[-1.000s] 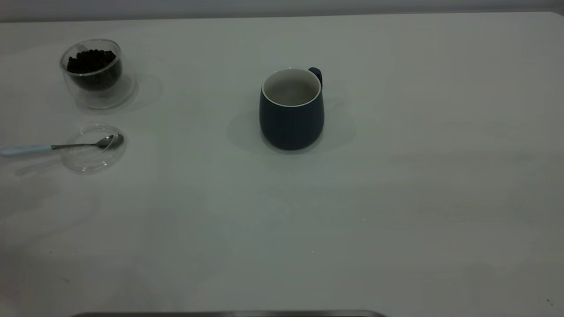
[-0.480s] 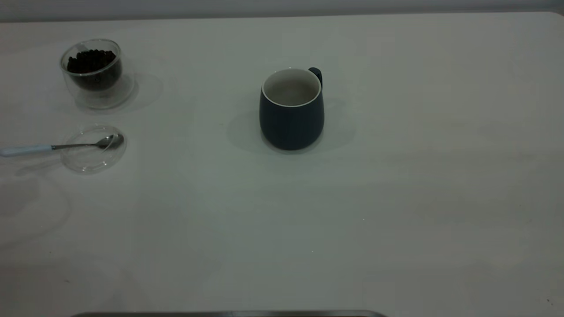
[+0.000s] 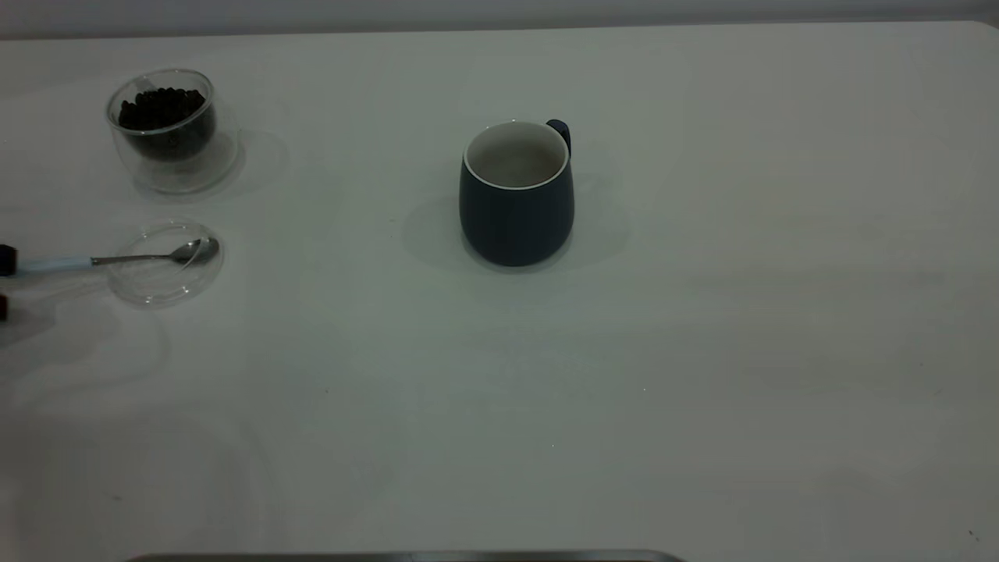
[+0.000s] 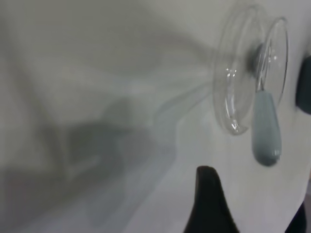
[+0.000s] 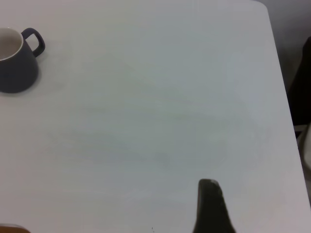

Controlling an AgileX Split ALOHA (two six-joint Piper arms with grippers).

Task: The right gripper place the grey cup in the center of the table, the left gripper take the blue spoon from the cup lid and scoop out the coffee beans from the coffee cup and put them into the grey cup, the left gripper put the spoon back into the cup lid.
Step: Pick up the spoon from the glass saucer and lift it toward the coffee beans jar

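My left gripper's fingers stop short of the blue spoon's handle (image 3: pixel 56 266); they should move about 4 cm across the table toward the handle before closing on it.
The dark blue cup (image 3: pixel 517 195) stands upright at the middle of the table (image 3: pixel 702 351), pale inside, handle at the back; it also shows in the right wrist view (image 5: pixel 17 63). The coffee cup (image 3: pixel 165 129) with coffee beans (image 3: pixel 161 105) stands at the far left. In front of it lies the cup lid (image 3: pixel 165 264) with the blue spoon (image 3: pixel 117 259), bowl on the lid and handle pointing left. My left gripper (image 3: pixel 4 282) is open at the left edge, its fingers just short of the handle end (image 4: pixel 266 128). My right gripper (image 5: pixel 257 213) is open, over bare table far right of the dark blue cup.
The table's rounded corner (image 5: pixel 260 7) and right edge lie near the right gripper. A dark strip (image 3: pixel 406 556) runs along the near edge in the exterior view.
The left gripper's fingertips have come into the exterior view at the left edge, by the spoon handle's end. Its shadow on the table has shifted. The cups, lid and spoon have not moved.
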